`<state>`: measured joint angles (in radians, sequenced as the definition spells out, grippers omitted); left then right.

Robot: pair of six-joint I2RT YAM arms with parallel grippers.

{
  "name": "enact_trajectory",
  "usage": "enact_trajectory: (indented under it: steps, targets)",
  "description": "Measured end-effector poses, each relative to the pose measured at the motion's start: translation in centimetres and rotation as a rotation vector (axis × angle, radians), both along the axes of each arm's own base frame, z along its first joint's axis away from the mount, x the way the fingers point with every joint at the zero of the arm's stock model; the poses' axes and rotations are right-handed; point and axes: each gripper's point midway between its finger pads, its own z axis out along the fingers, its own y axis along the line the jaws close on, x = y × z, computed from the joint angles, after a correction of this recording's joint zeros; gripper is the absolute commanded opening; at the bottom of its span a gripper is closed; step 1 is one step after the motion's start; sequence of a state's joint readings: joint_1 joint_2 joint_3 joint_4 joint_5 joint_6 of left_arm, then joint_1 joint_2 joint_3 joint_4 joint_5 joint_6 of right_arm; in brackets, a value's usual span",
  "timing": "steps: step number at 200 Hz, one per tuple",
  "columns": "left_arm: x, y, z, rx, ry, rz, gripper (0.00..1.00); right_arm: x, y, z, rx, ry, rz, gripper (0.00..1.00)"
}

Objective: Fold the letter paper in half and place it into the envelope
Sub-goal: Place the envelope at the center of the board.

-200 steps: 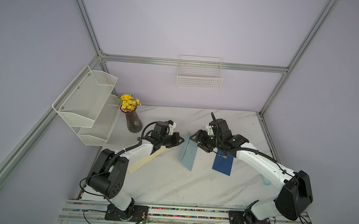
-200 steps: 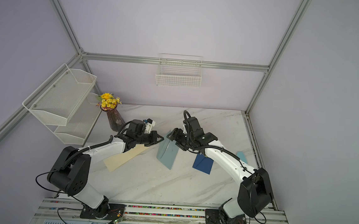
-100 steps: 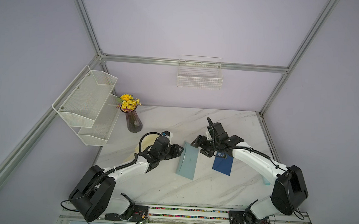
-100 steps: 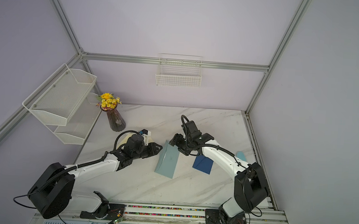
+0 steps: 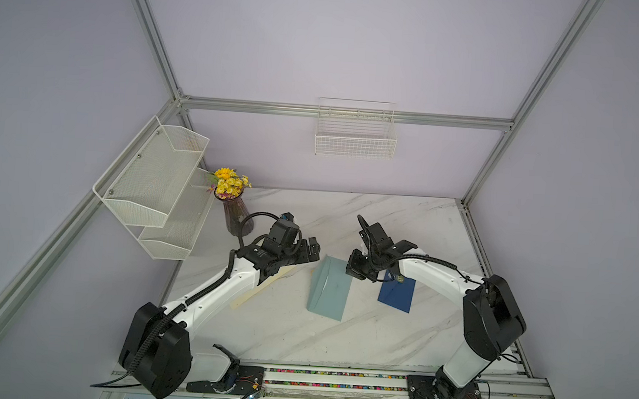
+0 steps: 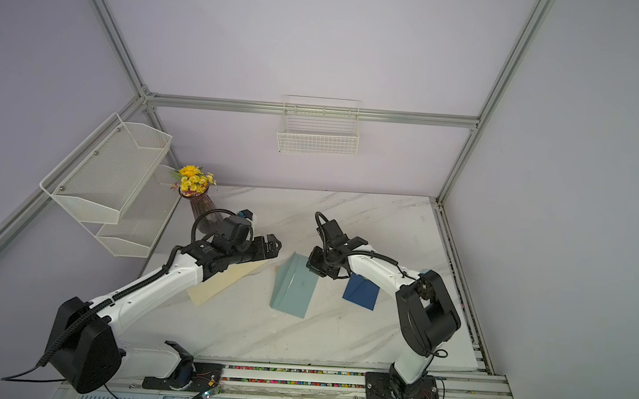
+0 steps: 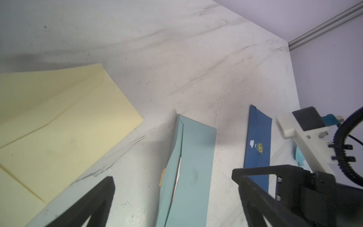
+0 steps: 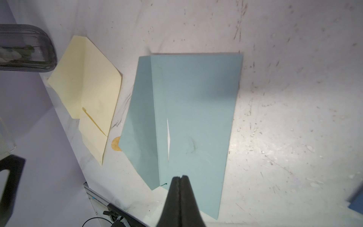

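I need to close my left gripper next and meet the teal envelope's raised flap (image 8: pixel 142 124) from its outer side, to fold it shut over the letter paper (image 8: pixel 168 135).
A light teal envelope (image 5: pixel 328 293) (image 6: pixel 294 291) lies in the middle of the marble table, its long flap side raised a little. Through the slit under the flap shows a thin white sliver of the letter paper (image 8: pixel 168 135) (image 7: pixel 177 176); the rest of the paper is hidden. Left of the envelope's far corner, my left gripper (image 5: pixel 312 248) (image 7: pixel 172 175) stands open and holds nothing. My right gripper (image 5: pixel 355 268) (image 8: pixel 179 177) is at the envelope's right far corner. Its fingers are pressed together with nothing visible between them, just over the teal envelope's (image 8: pixel 196 108) edge.
A cream envelope (image 5: pixel 261 289) lies partly under my left arm. A dark blue envelope (image 5: pixel 398 292) lies below my right forearm. A vase of yellow flowers (image 5: pixel 232 209) stands at the back left, by a mesh shelf (image 5: pixel 150 181). A wire basket (image 5: pixel 355 133) hangs on the back wall.
My left gripper has opened and drawn back from the teal envelope. My right gripper has shut. The envelope, tilted up before, has settled onto the table.
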<state>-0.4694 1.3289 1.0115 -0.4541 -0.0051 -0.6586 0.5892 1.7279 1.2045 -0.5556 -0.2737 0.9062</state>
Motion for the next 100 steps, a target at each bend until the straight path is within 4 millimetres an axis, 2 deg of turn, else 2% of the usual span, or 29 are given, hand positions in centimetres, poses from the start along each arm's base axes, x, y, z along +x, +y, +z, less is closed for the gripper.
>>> enact_trajectory:
  steps: [35, 78, 100]
  targets:
    - [-0.7, 2.1, -1.7, 0.089, 0.062, -0.018, 1.0, -0.1, -0.4, -3.1, -0.061, 0.056, 0.006, 0.0]
    - [-1.7, 2.3, -4.1, 0.139, 0.147, -0.068, 0.99, -0.6, -0.7, -6.7, -0.116, 0.127, 0.016, 0.0]
    - [-2.3, 2.5, -4.6, 0.149, 0.174, -0.078, 0.99, -0.1, -0.5, -6.8, -0.116, 0.123, 0.019, 0.0]
